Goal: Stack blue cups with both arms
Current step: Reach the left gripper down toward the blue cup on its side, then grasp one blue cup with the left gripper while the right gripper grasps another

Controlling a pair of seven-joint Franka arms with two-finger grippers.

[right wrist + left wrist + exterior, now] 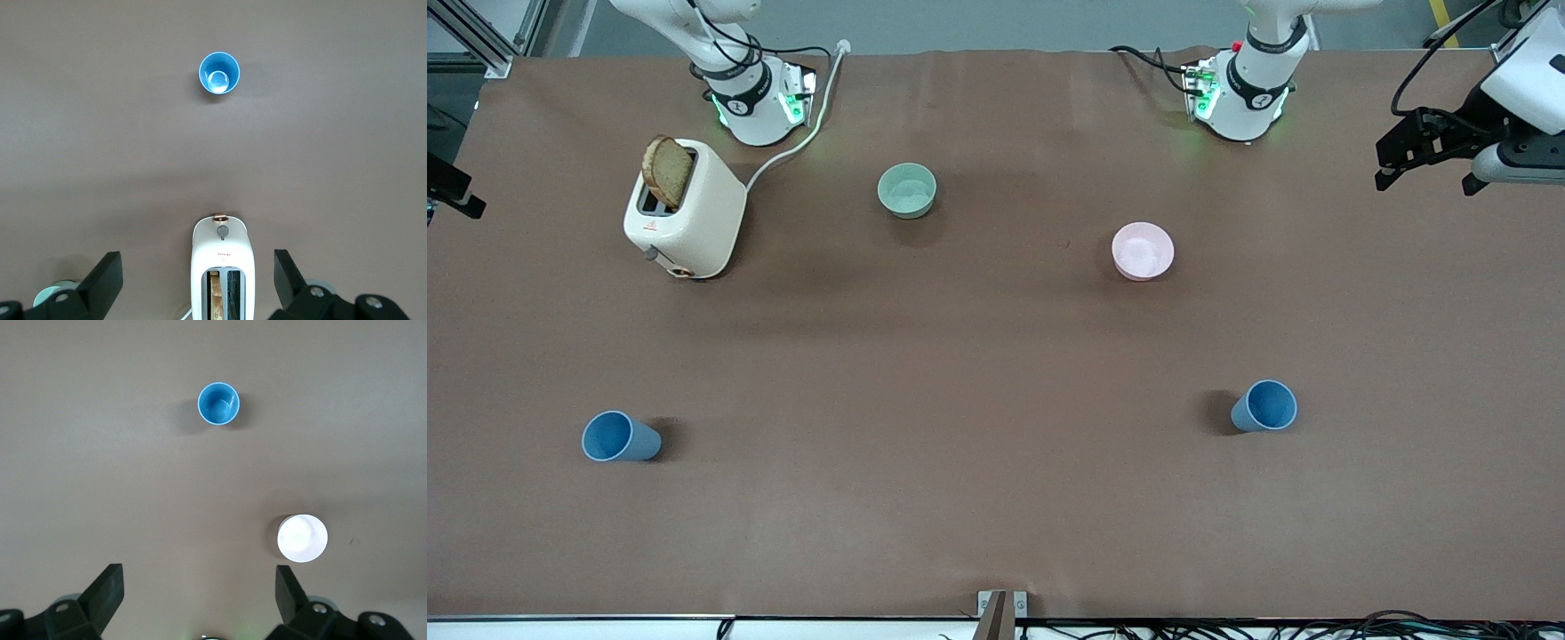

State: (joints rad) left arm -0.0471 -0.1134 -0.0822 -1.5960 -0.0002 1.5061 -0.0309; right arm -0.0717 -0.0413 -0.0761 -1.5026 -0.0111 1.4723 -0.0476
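The blue cup is beside the pink bowl and should stack with the other blue cup [620, 436]. My left gripper should grab the blue cup by its rim [1270, 382] next.
Two blue cups stand upright and far apart on the brown table. One [1264, 406] is toward the left arm's end and shows in the left wrist view [219, 403]. The other [621, 436] is toward the right arm's end and shows in the right wrist view [219, 73]. My left gripper [1396, 164] hangs high over its end of the table, open and empty [198, 590]. My right gripper [452, 191] is high at the other end, open and empty [198, 273], over the toaster. Both are well away from the cups.
A cream toaster [687, 213] with a bread slice stands near the right arm's base [223, 267]. A pale green bowl [907, 189] and a pink bowl [1143, 251] sit farther from the front camera than the cups. The pink bowl also shows in the left wrist view [302, 538].
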